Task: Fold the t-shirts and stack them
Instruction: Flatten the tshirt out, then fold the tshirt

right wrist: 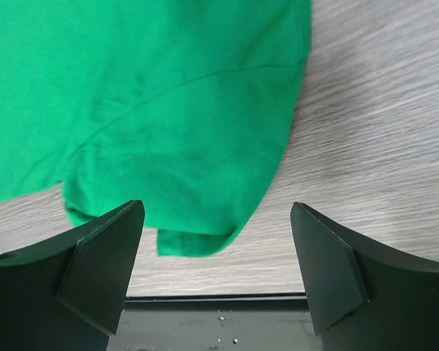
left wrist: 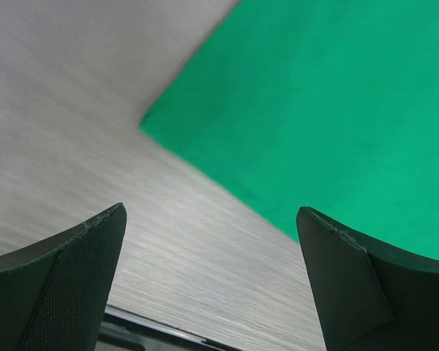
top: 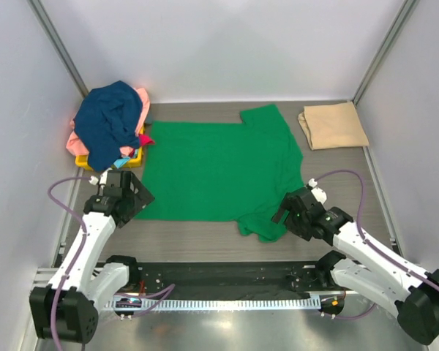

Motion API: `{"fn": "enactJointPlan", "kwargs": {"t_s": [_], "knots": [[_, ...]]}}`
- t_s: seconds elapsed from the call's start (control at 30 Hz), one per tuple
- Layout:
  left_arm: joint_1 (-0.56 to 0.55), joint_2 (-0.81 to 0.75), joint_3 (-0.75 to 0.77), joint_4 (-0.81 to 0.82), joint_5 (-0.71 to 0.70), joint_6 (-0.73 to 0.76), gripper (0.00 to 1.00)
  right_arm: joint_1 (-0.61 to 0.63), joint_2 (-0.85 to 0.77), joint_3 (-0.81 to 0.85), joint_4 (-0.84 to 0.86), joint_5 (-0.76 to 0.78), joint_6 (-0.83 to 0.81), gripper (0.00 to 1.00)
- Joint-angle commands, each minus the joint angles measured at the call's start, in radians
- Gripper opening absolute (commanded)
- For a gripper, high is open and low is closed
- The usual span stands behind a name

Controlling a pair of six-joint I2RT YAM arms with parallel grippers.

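Note:
The green t-shirt needs its near side folded toward the back, so my left gripper should next grab the t-shirt's near corner, away from the rumpled sleeve.
A bright green t-shirt [top: 219,168] lies spread flat in the middle of the table, one sleeve at the back and one rumpled sleeve [right wrist: 197,190] at the near right. My left gripper [top: 124,196] hovers open just off the shirt's near left corner [left wrist: 150,126], nothing between its fingers. My right gripper [top: 291,210] stands open above the near sleeve, holding nothing. A folded tan t-shirt [top: 333,125] lies at the back right. A heap of t-shirts [top: 111,124], navy on top with salmon pink and red under it, sits at the back left.
The heap rests in a yellow bin [top: 132,159] against the left wall. White walls enclose the table on three sides. A black rail [top: 227,278] runs along the near edge between the arm bases.

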Motion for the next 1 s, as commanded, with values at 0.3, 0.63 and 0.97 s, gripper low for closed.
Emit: {"fn": "enactJointPlan", "kwargs": {"t_s": [0.3, 0.63, 0.97], "knots": [[0.191, 0.046, -0.201, 0.192, 0.085, -0.122, 0.98, 0.005, -0.081, -0.185, 0.097, -0.090, 0.128, 0.74], [0.222, 0.093, -0.295, 0.331, 0.089, -0.127, 0.94, 0.008, -0.012, -0.210, 0.214, -0.143, 0.116, 0.33], [0.225, 0.159, -0.312, 0.396, 0.074, -0.125, 0.76, 0.008, -0.012, -0.193, 0.203, -0.098, 0.105, 0.05]]}}
